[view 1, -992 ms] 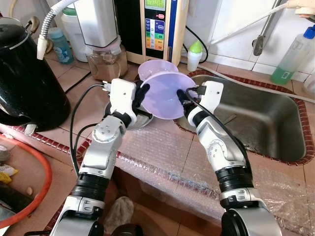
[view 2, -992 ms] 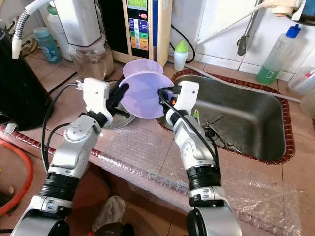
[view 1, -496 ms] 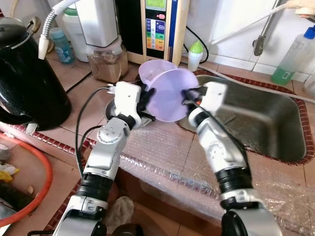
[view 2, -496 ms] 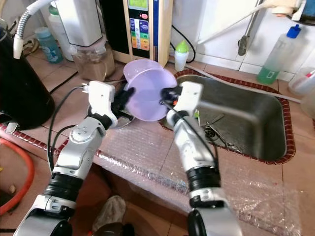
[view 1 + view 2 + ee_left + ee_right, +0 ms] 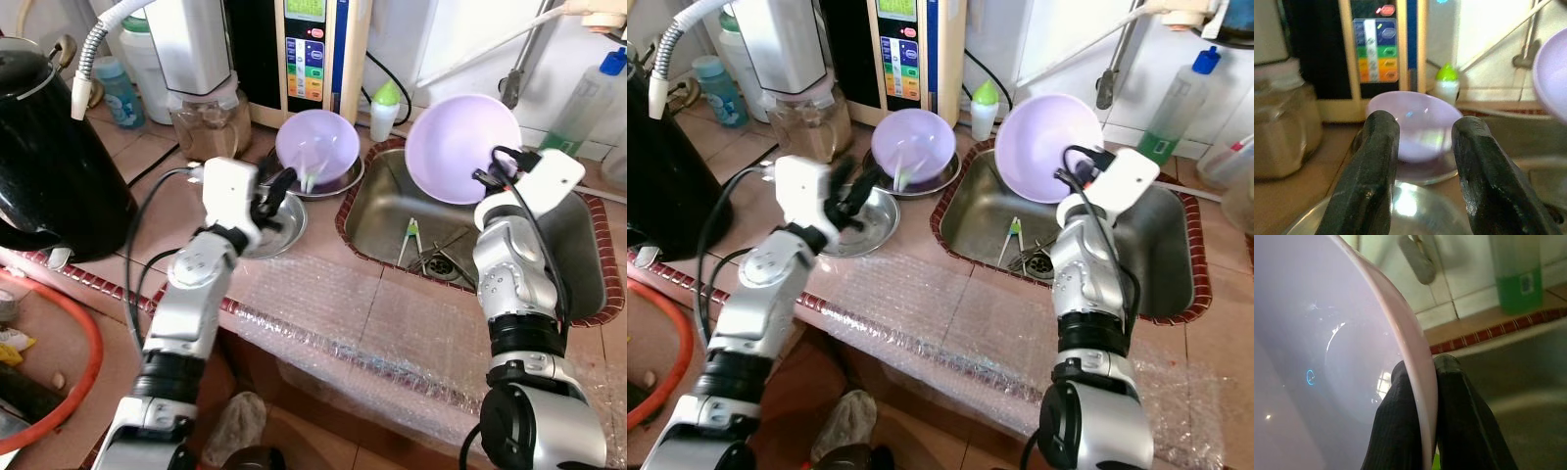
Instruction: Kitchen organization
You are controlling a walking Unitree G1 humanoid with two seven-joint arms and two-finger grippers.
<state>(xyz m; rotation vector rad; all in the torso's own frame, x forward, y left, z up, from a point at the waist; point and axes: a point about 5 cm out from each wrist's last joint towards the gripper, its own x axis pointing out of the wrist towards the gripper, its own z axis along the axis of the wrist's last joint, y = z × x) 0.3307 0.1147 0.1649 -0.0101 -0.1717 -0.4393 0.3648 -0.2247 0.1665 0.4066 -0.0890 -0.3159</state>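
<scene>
The left gripper picks up the empty steel dish by its thin near rim next. The empty steel dish spreads wider than the gripper's open fingers.
My right gripper (image 5: 487, 176) is shut on the rim of a lilac plastic bowl (image 5: 460, 147), tilted on edge in the air above the steel sink (image 5: 588, 284). In the right wrist view both fingers pinch the bowl (image 5: 1327, 333) at its rim. A second lilac bowl (image 5: 315, 147) sits on a steel plate at the back of the counter. My left gripper (image 5: 274, 186) stands open over an empty steel dish (image 5: 279, 227), just short of that bowl (image 5: 1415, 125), with nothing between its fingers (image 5: 1376, 161).
A black kettle (image 5: 54, 157) stands at the left, a jar of brown powder (image 5: 206, 117) and a water purifier (image 5: 313, 49) at the back. Green utensils (image 5: 409, 240) lie in the sink. Bubble wrap (image 5: 372, 323) covers the counter's front edge. A green soap bottle (image 5: 578, 108) stands far right.
My right gripper has carried the lilac bowl up and to the right, over the sink. My left gripper has come off the bowl and stayed almost where it was, over the steel dish.
</scene>
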